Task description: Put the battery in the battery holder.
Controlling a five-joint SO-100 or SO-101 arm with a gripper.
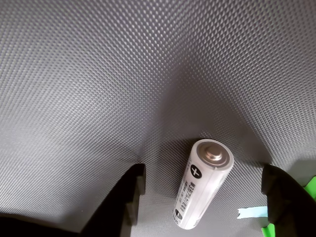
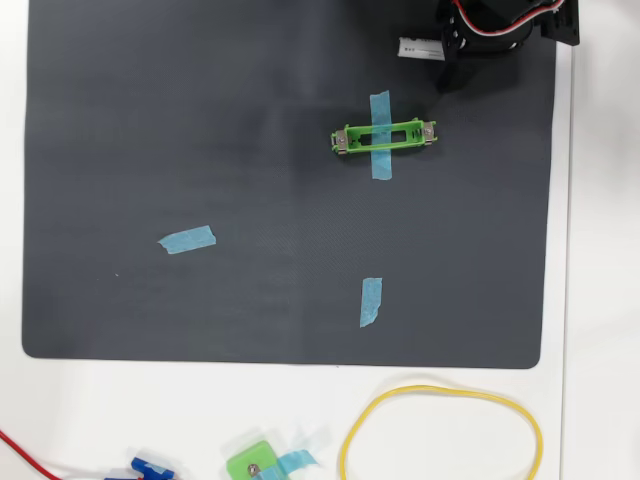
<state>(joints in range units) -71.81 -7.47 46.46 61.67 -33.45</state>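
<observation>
Next, my gripper grabs the battery by its printed middle (image 1: 197, 192), so the battery's plus end (image 1: 214, 152) stays free to fit into the battery holder.
The battery (image 1: 202, 185) is a white-silver cylinder with dark print, lying on the dark textured mat (image 1: 98, 89) with its plus end pointing toward the camera. In the wrist view my gripper (image 1: 205, 195) is open, one dark finger (image 1: 131, 195) to the battery's left and the other (image 1: 279, 192) to its right, neither touching it. In the overhead view only the battery's end (image 2: 420, 47) pokes out from under the arm (image 2: 500, 25) at the top right. The battery holder (image 2: 384, 136), a long green frame crossed by blue tape, lies just below it.
Blue tape strips (image 2: 187, 239) (image 2: 371, 301) are stuck on the mat (image 2: 150, 120). Off the mat's lower edge lie a yellow loop (image 2: 440, 432) and a small green square piece (image 2: 253, 464). Bits of green (image 1: 312, 186) and blue tape (image 1: 252, 212) show by the right finger.
</observation>
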